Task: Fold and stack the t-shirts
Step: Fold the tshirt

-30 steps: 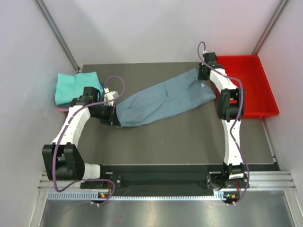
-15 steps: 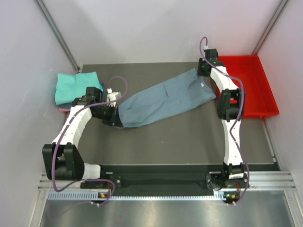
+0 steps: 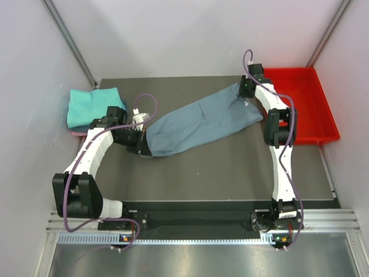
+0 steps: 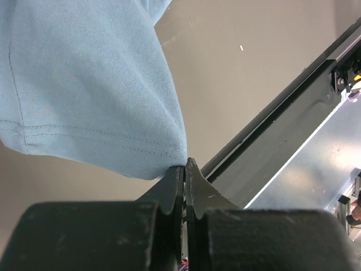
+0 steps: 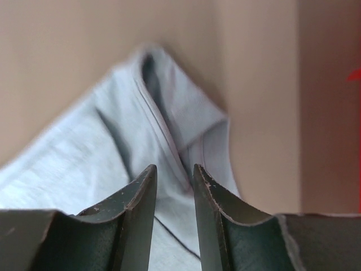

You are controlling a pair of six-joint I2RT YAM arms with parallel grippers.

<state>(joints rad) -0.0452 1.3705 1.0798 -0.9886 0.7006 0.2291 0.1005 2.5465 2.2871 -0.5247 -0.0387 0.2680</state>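
Observation:
I need to straighten the t-shirt for folding, so next my right gripper needs to pinch the grey-blue t-shirt's folded seam [image 3: 242,98] at its labelled far end, opposite the kept hem.
A dusty grey-blue t-shirt [image 3: 199,121] lies stretched diagonally across the dark table, with a small white label [image 3: 247,104] near its far right end. My left gripper [image 3: 143,148] is shut on the shirt's near-left corner. In the left wrist view the hemmed cloth [image 4: 96,96] is pinched at the very tip of the left gripper [image 4: 184,165]. My right gripper [image 3: 245,86] hovers over the far right end. In the right wrist view the right gripper [image 5: 174,170] stands open above the shirt's folded seam [image 5: 163,141], holding nothing. A folded teal t-shirt [image 3: 92,105] sits at far left on a pink one [image 3: 75,133].
A red plastic tray [image 3: 311,115] stands at the far right, just beyond the right arm. White walls close in on both sides and the back. A black rail [image 3: 202,210] and metal base run along the near edge.
The right gripper has opened and let go of the shirt's far end. The left gripper has drawn its corner of the shirt slightly to the right.

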